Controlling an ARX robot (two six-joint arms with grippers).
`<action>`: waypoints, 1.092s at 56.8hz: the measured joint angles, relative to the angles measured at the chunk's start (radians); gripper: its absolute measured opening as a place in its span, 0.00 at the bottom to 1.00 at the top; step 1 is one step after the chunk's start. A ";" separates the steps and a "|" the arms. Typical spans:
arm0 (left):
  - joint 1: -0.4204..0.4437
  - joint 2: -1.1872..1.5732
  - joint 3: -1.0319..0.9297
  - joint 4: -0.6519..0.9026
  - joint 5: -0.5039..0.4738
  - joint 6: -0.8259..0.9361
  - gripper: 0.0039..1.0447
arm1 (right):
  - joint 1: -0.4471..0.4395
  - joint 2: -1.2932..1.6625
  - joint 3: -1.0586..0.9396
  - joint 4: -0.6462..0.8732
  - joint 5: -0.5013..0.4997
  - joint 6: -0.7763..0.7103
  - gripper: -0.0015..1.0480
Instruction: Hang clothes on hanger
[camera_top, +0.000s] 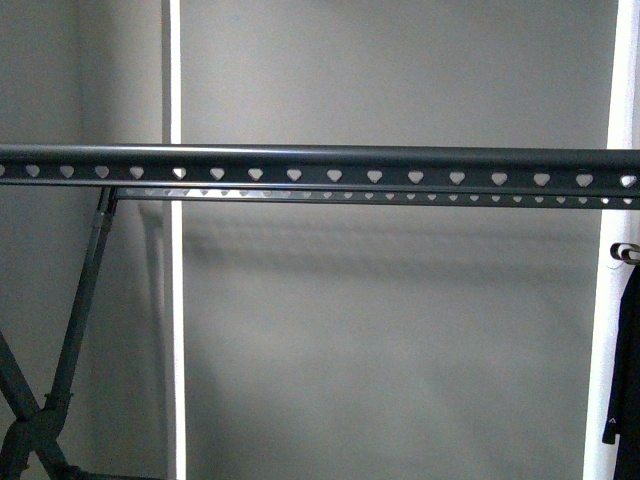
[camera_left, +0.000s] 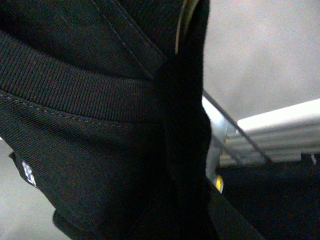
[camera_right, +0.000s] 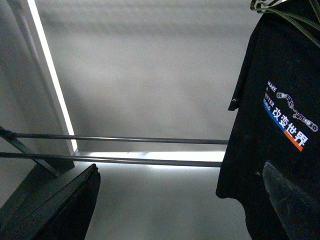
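Observation:
The black T-shirt (camera_right: 280, 150) needs to hang on the dark grey bar, so I should next grab the hanger with my right gripper by its shoulder, together with the T-shirt's collar (camera_right: 270, 9).
The hanger's dark grey rail (camera_top: 320, 168) with heart-shaped holes runs across the front view; neither arm shows there. In the left wrist view black fabric with a ribbed collar (camera_left: 75, 85) fills the picture; my left gripper (camera_left: 185, 200) is shut on these clothes and its fingers are hidden. In the right wrist view the black T-shirt (camera_right: 280, 150) with the white print and blue stripe hangs from a thin wire hook at one side. My right gripper (camera_right: 185, 210) is open and empty, one finger (camera_right: 292, 200) in front of the shirt's lower part.
A second rail (camera_top: 380, 196) lies just behind the first. Crossed legs (camera_top: 40, 400) stand at the left. A dark garment (camera_top: 628, 380) with a tiny white mark hangs at the right edge from a hook (camera_top: 625, 252). Thin rack bars (camera_right: 125, 139) cross the grey wall.

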 joint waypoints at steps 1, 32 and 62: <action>0.004 -0.024 -0.018 -0.014 0.029 0.026 0.04 | 0.000 0.000 0.000 0.000 0.000 0.000 0.93; -0.111 -0.145 0.020 -0.123 0.464 1.471 0.04 | 0.000 0.000 0.000 0.000 0.000 0.000 0.93; -0.389 0.208 0.350 -0.095 0.372 2.249 0.04 | 0.000 0.000 0.000 0.000 0.000 0.000 0.93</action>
